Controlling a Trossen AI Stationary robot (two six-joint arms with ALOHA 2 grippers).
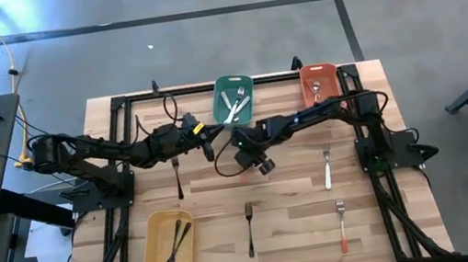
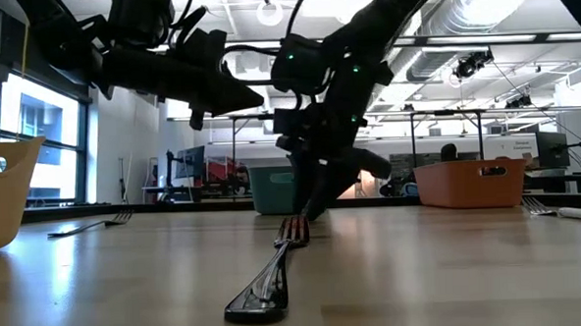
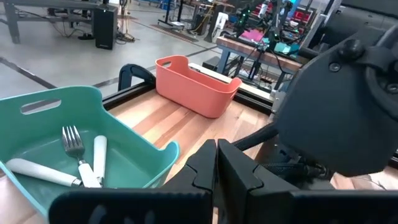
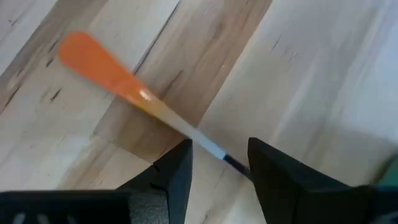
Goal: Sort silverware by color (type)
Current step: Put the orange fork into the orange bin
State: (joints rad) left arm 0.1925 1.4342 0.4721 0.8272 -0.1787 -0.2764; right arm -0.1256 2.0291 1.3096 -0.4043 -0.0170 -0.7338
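Observation:
I will grab the red-handled fork by its metal neck [image 4: 231,162] with my right gripper next, so I can sort it into the red bin.
My right gripper [image 4: 221,167] is open and points steeply down over mid-table [image 1: 264,166]. A red-handled fork [image 4: 140,96] lies on the wood beneath it, its metal neck running in between the two fingers; I see no touch. The gripper hides this fork in the high view. My left gripper [image 3: 216,167] is shut and empty, held above the table just near of the green bin [image 1: 233,99], which holds white-handled forks [image 3: 81,163]. Black forks [image 1: 249,227] [image 1: 177,178], a white-handled fork [image 1: 327,171] and a red-handled fork [image 1: 342,226] lie loose on the table.
The red bin [image 1: 319,83] at the far right holds one fork. The yellow bin [image 1: 152,255] at the near left holds two black forks. A black frame [image 1: 116,149] borders the table's far and side edges. Bare wood lies between the loose forks.

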